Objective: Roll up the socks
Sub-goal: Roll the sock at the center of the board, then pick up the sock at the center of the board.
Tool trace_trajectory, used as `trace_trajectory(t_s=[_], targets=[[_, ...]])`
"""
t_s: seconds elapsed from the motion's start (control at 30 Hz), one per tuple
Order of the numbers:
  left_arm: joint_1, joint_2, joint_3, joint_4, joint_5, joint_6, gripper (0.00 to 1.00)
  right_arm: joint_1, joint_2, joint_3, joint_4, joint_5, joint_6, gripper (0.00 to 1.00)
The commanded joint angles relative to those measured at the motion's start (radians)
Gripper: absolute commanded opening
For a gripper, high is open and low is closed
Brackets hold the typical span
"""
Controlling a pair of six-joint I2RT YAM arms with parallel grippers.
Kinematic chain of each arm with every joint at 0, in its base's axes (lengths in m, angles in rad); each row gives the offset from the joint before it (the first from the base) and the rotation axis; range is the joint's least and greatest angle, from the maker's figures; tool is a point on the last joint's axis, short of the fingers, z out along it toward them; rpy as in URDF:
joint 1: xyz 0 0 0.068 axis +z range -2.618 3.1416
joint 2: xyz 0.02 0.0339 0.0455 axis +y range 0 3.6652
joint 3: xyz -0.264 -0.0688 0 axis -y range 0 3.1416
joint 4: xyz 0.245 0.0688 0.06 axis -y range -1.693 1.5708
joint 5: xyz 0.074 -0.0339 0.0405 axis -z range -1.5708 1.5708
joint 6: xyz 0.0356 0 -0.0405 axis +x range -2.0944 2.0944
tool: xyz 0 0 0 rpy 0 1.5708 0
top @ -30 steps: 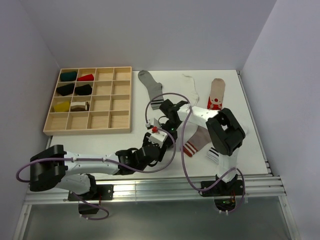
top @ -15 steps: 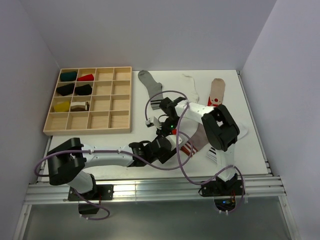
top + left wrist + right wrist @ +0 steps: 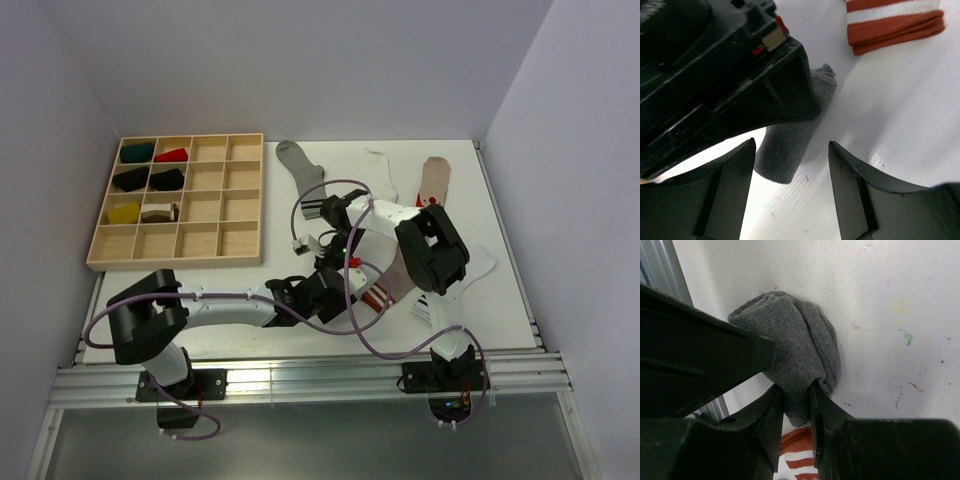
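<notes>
My left gripper should grab the sock's loose end (image 3: 775, 320), opposite my right gripper. Then it can take over the rolled dark grey sock (image 3: 795, 350) and lay it in the tray.
A rolled dark grey sock (image 3: 795, 350) lies on the white table. My right gripper (image 3: 797, 405) is shut on one end of the roll. In the left wrist view the other end of the roll (image 3: 790, 150) sticks out from under the right gripper's black body (image 3: 715, 75), between the open jaws of my left gripper (image 3: 792, 200), which do not touch it. In the top view both grippers meet at mid-table, left (image 3: 335, 288), right (image 3: 335, 258), and hide the roll.
A grey sock with dark cuff stripes (image 3: 300, 175), a white sock (image 3: 380, 170) and a taupe sock (image 3: 432, 180) lie at the back. A taupe sock with a red-white cuff (image 3: 385, 290) lies beside the grippers. A wooden compartment tray (image 3: 175, 263) with rolled socks stands at the left.
My left arm has swung right and forward, bringing its open gripper up to the rolled sock. The right gripper has stayed shut on the roll, almost in place.
</notes>
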Motion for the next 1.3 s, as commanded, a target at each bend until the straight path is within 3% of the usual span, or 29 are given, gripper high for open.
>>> trace_trajectory(t_s=[0.0,0.93,1.27], targets=[[0.003,0.031,0.042,0.011,0.015,0.059,0.65,-0.009,0.079,0.010,-0.060,0.084,-0.050,0.29],[-0.013,0.168,0.102,-0.057,0.032,0.092,0.63,-0.012,0.197,0.128,-0.159,0.111,-0.078,0.29],[-0.015,0.254,0.164,-0.140,0.049,0.122,0.58,-0.015,0.229,0.160,-0.205,0.114,-0.110,0.29]])
